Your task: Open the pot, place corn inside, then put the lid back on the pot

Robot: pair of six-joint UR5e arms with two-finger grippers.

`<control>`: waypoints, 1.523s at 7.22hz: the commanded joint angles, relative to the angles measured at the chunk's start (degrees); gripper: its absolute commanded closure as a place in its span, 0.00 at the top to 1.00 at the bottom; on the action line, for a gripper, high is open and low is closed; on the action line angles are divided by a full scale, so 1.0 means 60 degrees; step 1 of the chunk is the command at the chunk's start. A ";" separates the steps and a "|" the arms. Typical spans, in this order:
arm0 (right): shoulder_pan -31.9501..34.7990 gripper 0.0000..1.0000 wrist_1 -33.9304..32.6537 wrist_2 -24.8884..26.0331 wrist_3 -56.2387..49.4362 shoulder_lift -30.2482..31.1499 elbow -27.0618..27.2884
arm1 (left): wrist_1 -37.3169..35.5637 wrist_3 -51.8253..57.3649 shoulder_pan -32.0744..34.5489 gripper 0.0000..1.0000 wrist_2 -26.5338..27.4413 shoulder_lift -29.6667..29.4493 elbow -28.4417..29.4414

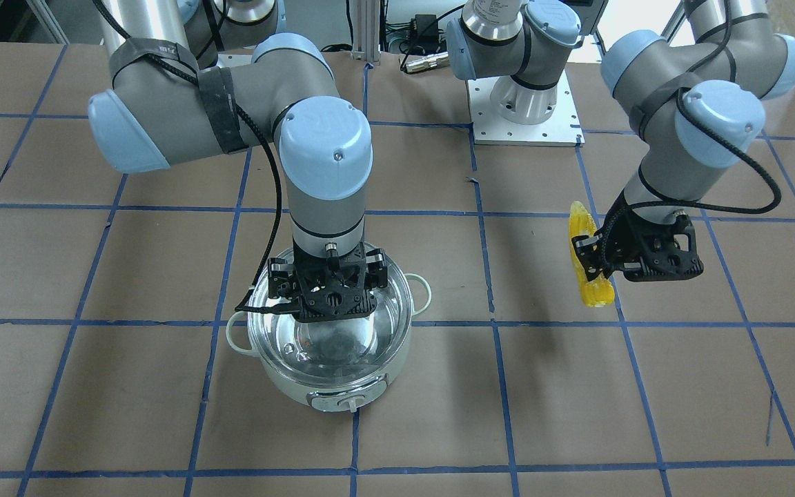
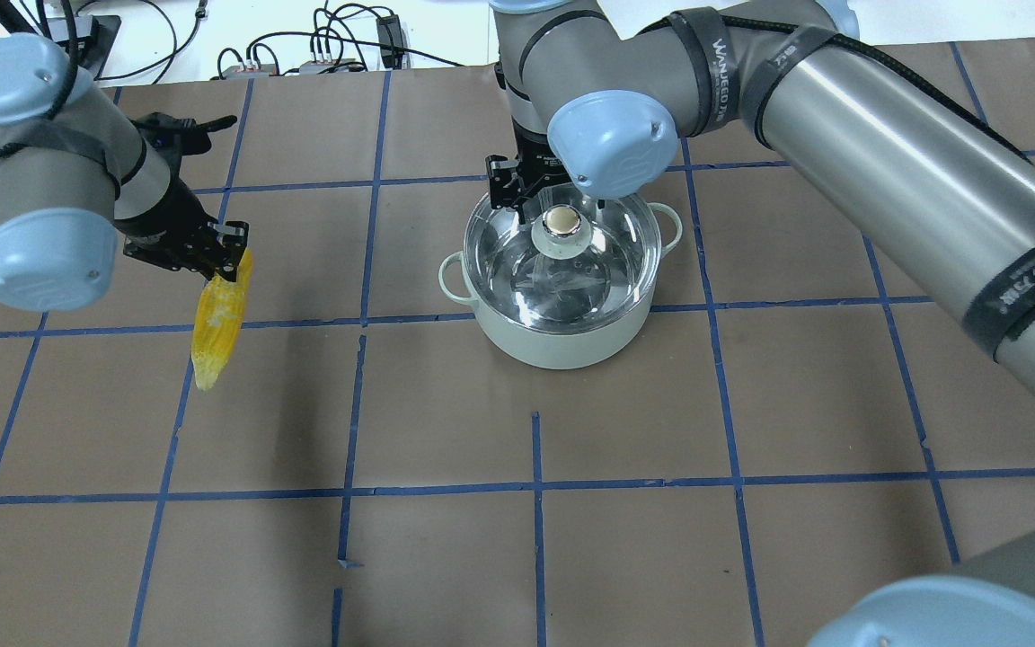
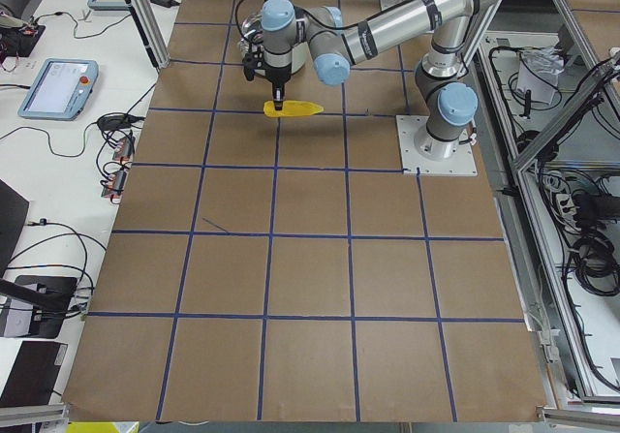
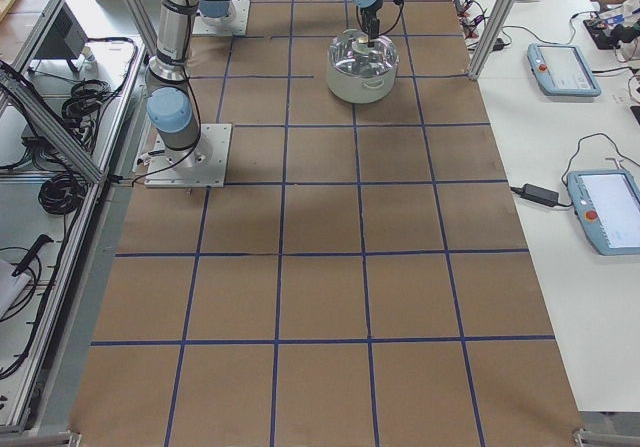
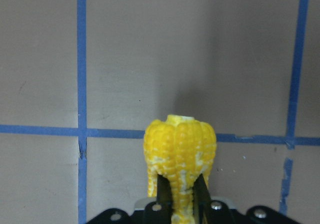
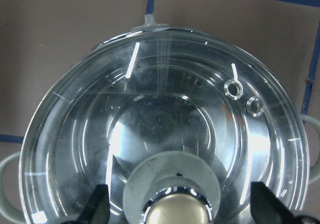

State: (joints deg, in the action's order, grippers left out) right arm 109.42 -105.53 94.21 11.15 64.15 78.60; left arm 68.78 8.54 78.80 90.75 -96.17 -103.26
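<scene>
The glass lid is wider than my open fingers, so my right gripper will next grab its narrow beige knob (image 6: 178, 209) to open the pot.
The pale mint pot (image 1: 332, 386) stands on the table with the clear glass lid (image 2: 571, 279) seated on it. The lid's beige knob (image 2: 561, 220) shows just beside my right wrist. My right gripper (image 1: 328, 304) hovers over the lid, open, with one finger (image 6: 97, 206) on each side of the knob (image 6: 175, 215) and not touching it. My left gripper (image 2: 228, 261) is shut on the thick end of the yellow corn (image 2: 219, 319). The corn's pointed end slants away toward the table. The corn also shows in the left wrist view (image 5: 180, 149) between the fingers.
The table is covered in brown paper with a blue tape grid. The arm's white base plate (image 1: 525, 117) sits at the robot's side. Cables (image 2: 329, 54) lie along the far edge. Tablets (image 4: 565, 67) lie on the side bench.
</scene>
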 commanded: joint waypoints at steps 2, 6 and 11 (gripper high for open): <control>-0.0030 0.62 0.0329 -0.0204 0.0031 -0.0043 0.0083 | 0.3154 -0.1827 0.1333 0.13 0.0006 0.0106 0.2251; -0.0044 0.14 0.0757 -0.0336 0.0061 0.0089 -0.0091 | 0.3156 -0.2038 0.1705 0.13 -0.0023 0.0017 0.2254; -0.1485 0.08 0.3507 -0.0365 -0.1146 0.0133 -0.2449 | 0.3127 -0.3105 0.2068 0.13 -0.0068 -0.0070 0.2399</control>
State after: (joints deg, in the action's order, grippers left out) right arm 105.47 -88.55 91.89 9.18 65.22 66.59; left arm 87.61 -7.20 89.78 90.29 -96.27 -89.49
